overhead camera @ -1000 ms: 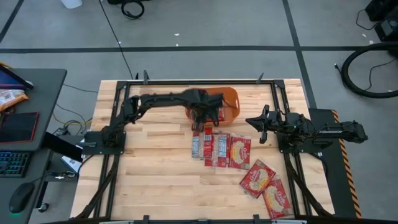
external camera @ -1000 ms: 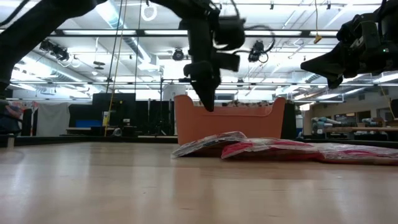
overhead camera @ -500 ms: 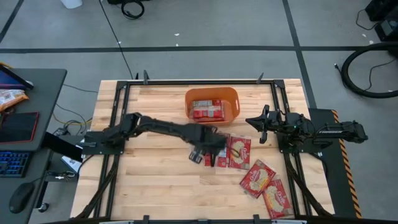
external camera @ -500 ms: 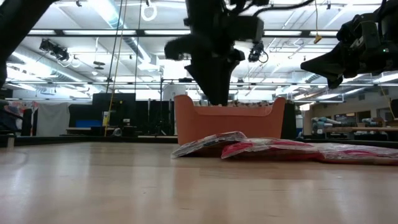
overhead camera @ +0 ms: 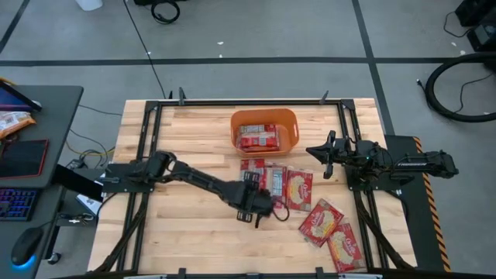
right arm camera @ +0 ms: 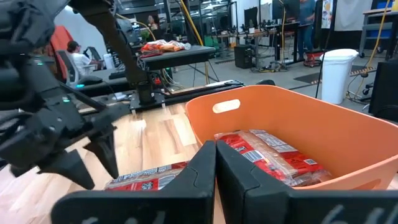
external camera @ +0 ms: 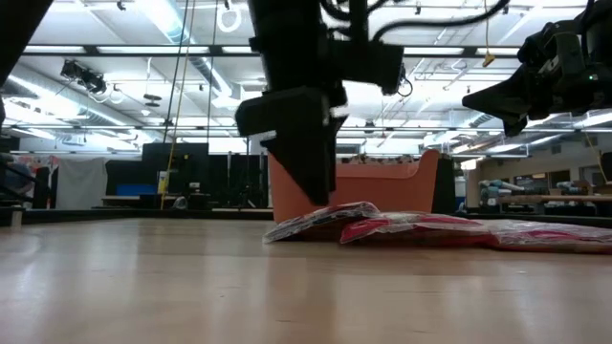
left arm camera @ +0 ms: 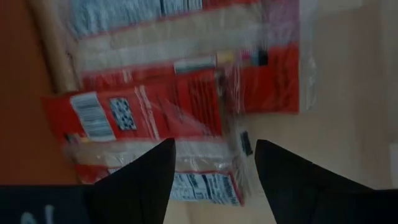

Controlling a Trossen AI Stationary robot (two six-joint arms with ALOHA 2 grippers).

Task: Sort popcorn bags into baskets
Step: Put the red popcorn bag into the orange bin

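Next, my left gripper grabs this red popcorn bag by its clear wrapper end [left arm camera: 239,142] to sort it into the orange basket.
The orange basket [overhead camera: 263,130] stands at the table's far middle with red popcorn bags [overhead camera: 258,138] lying in it. It also shows in the right wrist view [right arm camera: 280,124]. Several more red bags lie flat on the table in front of it: a row of three [overhead camera: 285,186] and two nearer the right front [overhead camera: 320,221]. My left gripper [overhead camera: 260,203] hangs open, pointing down, over the near end of the row's left bags [left arm camera: 155,112], and touches nothing. My right gripper [overhead camera: 322,155] is shut and empty, held above the table to the right of the basket.
Bare wooden table top lies to the left of the bags and along the near edge [overhead camera: 186,232]. The black frame rails [overhead camera: 147,132] run along the table's sides. A desk with a keyboard [overhead camera: 15,201] stands beyond the table's left edge.
My left gripper has gone from above the basket toward the table's near edge and now hangs over the near end of the row of bags on the table. The basket's contents, hidden before by the arm, now show.
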